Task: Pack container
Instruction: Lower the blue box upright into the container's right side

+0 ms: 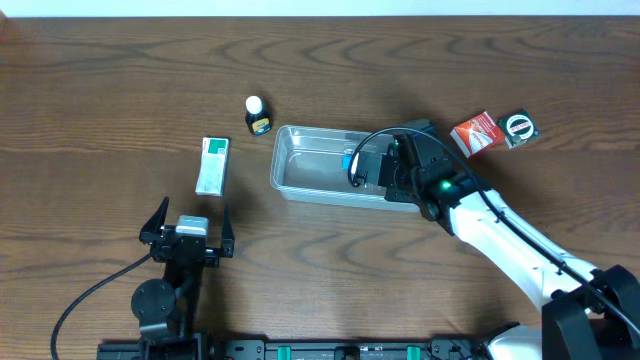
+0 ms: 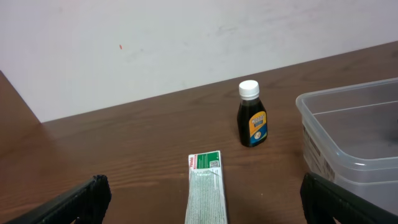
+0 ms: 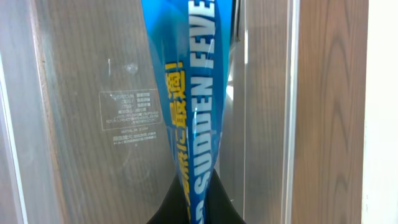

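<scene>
My right gripper can release the blue box [image 3: 186, 106] onto the container's flat bottom.
The clear plastic container [image 1: 312, 160] sits at the table's middle; its corner shows in the left wrist view [image 2: 348, 130], and its floor fills the right wrist view [image 3: 87, 112]. My right gripper [image 1: 368, 166] is shut on a blue box [image 3: 186, 106] printed "SUDDEN FEVER" and holds it inside the container's right end. My left gripper [image 1: 187, 236] is open and empty, near the front edge. Just beyond it lies a green-and-white box [image 1: 212, 165], seen between the fingers in the left wrist view [image 2: 205, 186]. A small dark bottle with a white cap [image 1: 256, 115] stands left of the container [image 2: 251, 115].
A red-and-white box [image 1: 474, 133] and a small dark round-marked packet [image 1: 518, 128] lie to the right of the container. A white wall backs the table's far edge.
</scene>
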`<state>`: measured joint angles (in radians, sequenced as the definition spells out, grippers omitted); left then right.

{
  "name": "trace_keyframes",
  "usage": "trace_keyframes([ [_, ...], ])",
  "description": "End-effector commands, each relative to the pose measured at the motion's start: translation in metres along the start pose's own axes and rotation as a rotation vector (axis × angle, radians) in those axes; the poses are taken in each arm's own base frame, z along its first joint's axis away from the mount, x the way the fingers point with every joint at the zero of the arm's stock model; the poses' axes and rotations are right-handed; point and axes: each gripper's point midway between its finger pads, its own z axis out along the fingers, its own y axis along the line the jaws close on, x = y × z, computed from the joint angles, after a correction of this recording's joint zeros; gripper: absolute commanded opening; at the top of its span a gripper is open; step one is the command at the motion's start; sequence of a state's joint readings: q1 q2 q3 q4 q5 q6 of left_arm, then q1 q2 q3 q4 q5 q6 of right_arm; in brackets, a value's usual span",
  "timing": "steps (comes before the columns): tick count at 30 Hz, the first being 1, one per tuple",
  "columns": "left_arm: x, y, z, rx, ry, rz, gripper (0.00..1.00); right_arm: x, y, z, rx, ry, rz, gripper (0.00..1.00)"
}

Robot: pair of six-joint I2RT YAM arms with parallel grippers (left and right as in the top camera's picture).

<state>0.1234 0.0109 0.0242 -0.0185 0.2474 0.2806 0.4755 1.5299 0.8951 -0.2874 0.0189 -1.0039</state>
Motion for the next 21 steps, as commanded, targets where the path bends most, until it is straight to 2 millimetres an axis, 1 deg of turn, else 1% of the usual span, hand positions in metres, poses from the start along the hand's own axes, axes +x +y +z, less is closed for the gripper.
trace_keyframes([
  [1,0.0155,-0.0030,0.0010,0.010,0.043,-0.023,0.98,-0.0118,-0.0080,-0.0033,0.019,-0.031,0.004,0.02],
  [5,0.0155,-0.0030,0.0010,0.010,0.043,-0.023,0.98,-0.0122,-0.0086,-0.0033,0.022,-0.032,0.004,0.04],
  [9,0.0155,-0.0030,0.0010,0.010,0.043,-0.023,0.98,-0.0127,-0.0097,-0.0033,0.026,-0.035,0.001,0.10],
  [18,0.0155,-0.0030,0.0010,0.010,0.043,-0.023,0.98,-0.0155,-0.0140,-0.0036,0.043,-0.046,-0.007,0.11],
  [21,0.0155,-0.0030,0.0010,0.010,0.043,-0.023,0.98,-0.0158,-0.0146,-0.0036,0.046,-0.047,-0.007,0.15],
])
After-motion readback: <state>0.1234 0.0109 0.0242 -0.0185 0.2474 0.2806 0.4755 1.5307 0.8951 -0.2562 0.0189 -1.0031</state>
